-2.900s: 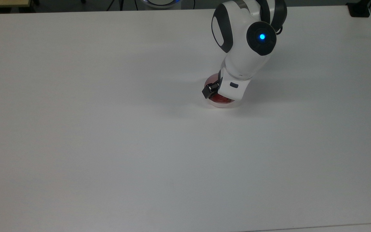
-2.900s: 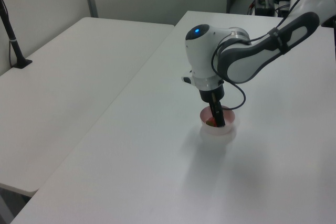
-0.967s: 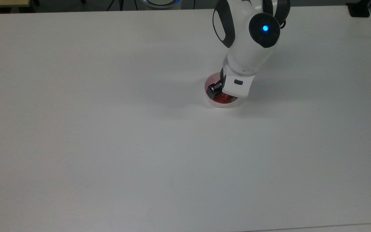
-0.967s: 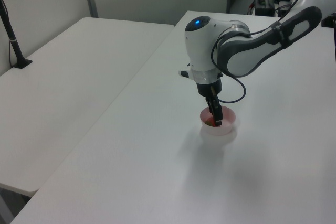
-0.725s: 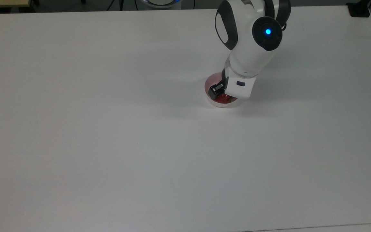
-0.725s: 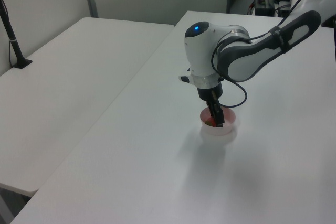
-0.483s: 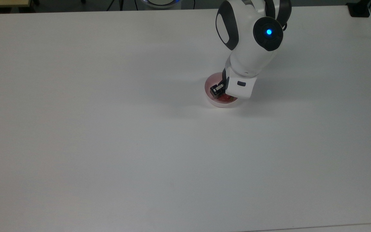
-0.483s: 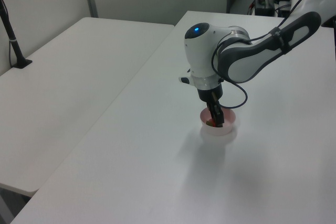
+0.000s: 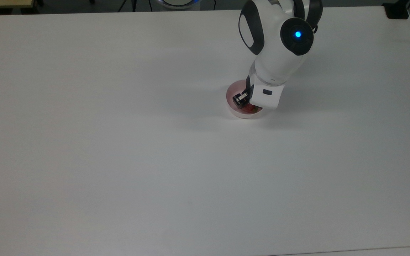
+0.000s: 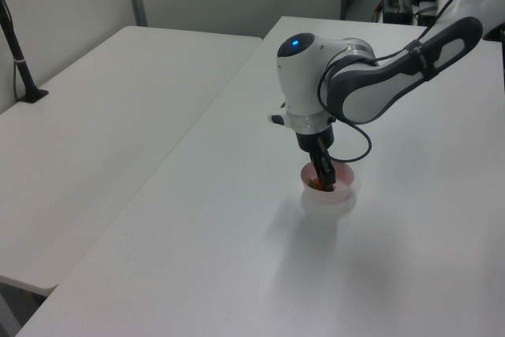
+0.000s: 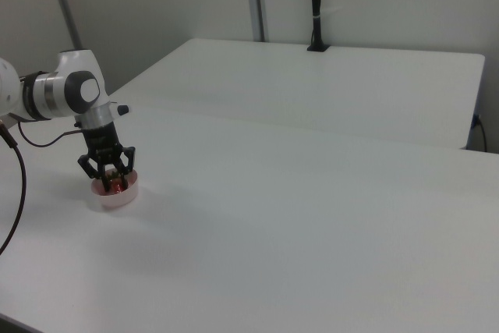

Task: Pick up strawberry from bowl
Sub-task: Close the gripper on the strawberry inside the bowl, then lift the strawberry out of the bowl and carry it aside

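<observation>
The small strawberry should be grabbed next by its red body [image 10: 319,186], so my gripper can pick it out of the pale pink bowl [image 10: 344,195].
The pale pink bowl [image 9: 241,115] sits on the white table, right of centre in the top view. The red strawberry [image 9: 250,109] lies inside it, partly covered by my hand. My gripper [image 9: 247,104] reaches down into the bowl, half open. One black finger [image 9: 241,99] shows at the bowl's left inner side in the top view. In the right view the gripper [image 11: 112,178] straddles the strawberry [image 11: 115,185] inside the bowl [image 11: 117,198]. In the left view the gripper [image 10: 324,182] dips into the bowl [image 10: 344,195].
The white table [image 9: 119,142] is broad and bare around the bowl. A second white table [image 10: 102,116] stands alongside across a narrow gap. A black post [image 11: 315,5] rises at the far table's edge in the right view. My arm's cable [image 10: 359,151] loops near the bowl.
Over the last second the hand has sunk a little lower and shifted a little toward the top view's right, the fingers closing partway. The bowl has stayed put.
</observation>
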### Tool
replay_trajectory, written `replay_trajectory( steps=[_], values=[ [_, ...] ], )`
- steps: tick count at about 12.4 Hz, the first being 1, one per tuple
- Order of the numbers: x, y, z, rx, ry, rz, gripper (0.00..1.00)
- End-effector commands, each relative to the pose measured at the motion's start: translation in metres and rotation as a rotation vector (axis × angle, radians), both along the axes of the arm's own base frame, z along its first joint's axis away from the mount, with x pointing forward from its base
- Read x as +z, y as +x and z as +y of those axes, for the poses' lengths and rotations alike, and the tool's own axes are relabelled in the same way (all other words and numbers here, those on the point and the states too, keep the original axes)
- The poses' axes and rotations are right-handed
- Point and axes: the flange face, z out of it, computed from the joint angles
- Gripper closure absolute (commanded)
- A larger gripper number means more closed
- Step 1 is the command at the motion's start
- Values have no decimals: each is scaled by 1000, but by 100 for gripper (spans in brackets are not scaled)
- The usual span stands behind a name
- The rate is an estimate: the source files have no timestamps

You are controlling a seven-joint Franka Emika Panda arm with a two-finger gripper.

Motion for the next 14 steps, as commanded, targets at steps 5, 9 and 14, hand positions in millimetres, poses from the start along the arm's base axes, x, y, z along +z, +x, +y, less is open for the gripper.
replay_trajectory(
  steps=[5,9,14],
  values=[
    [36,2,-4,-1,21,-48,59],
    [113,15,-46,-92,87,-118,59],
    [91,51,-177,-222,28,-115,57]
  ],
)
